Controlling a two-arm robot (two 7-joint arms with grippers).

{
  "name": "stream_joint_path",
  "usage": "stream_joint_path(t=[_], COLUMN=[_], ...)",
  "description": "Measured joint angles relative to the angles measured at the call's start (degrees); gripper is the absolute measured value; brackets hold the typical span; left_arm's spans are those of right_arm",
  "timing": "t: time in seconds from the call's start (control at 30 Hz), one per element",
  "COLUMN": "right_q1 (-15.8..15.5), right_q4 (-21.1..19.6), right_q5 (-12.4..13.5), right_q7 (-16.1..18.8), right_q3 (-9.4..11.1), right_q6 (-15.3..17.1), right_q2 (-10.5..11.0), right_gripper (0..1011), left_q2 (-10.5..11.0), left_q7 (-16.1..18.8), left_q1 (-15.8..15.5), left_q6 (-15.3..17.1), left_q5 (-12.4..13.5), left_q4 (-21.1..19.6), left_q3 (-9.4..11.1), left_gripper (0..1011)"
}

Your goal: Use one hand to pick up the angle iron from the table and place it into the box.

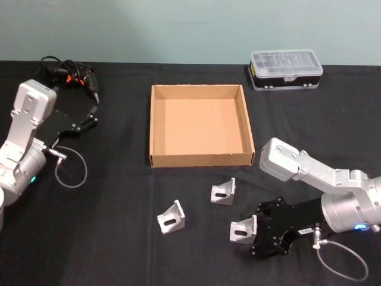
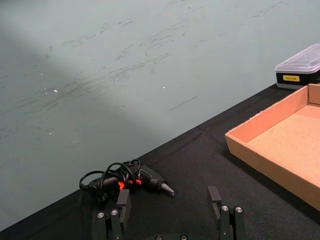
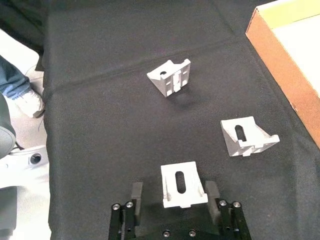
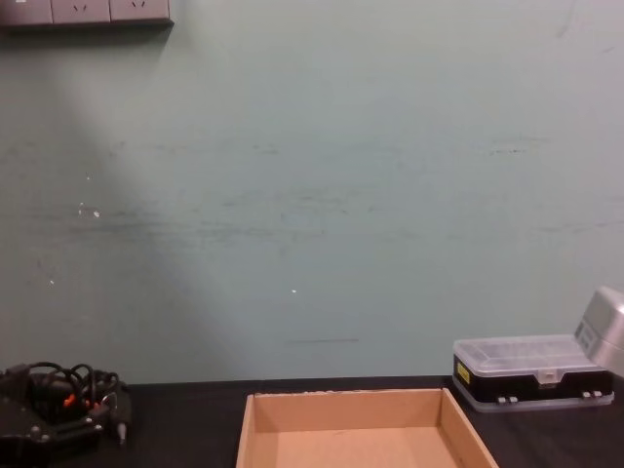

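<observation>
The silver angle iron needs to go into the cardboard box (image 4: pixel 356 444), so my right gripper should grab its slotted plate by the side edges next.
Three silvery angle irons lie on the black table (image 1: pixel 119 250) in front of the tan cardboard box (image 1: pixel 199 128). My right gripper (image 1: pixel 253 230) is low over the table and open. Its fingers straddle the nearest angle iron (image 1: pixel 243 230) without closing on it. In the right wrist view that angle iron (image 3: pixel 182 185) sits between the two fingertips (image 3: pixel 135 192), with a gap on each side. The other two angle irons (image 1: pixel 171 217) (image 1: pixel 223 192) lie free to its left. My left gripper (image 1: pixel 91 116) rests open and holds nothing at the far left.
A black plastic case with a clear lid (image 1: pixel 286 69) stands behind the box at the back right. A corded hand tool (image 1: pixel 71 74) lies at the back left, just beyond the left gripper. The table's edge shows in the right wrist view, with floor beyond it.
</observation>
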Motion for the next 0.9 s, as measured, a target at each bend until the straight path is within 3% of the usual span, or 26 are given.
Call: stream_joint_path(t=[0.37, 0.9], right_q1=[-0.72, -0.89], right_q4=[-0.28, -1.64], right_q5=[0.70, 2.00], right_q7=[-0.75, -1.29], right_q3=[0.72, 1.66], right_q6=[-1.17, -1.82], right_q2=[-0.03, -0.32], right_gripper=[488, 476], left_q2=[0.00, 0.00], left_q7=[0.00, 0.00], left_q1=[0.00, 0.00], left_q6=[0.00, 0.00], left_q5=[0.00, 0.00], left_q4=[0.00, 0.00], left_q3=[0.00, 0.00], left_gripper=[1000, 1000])
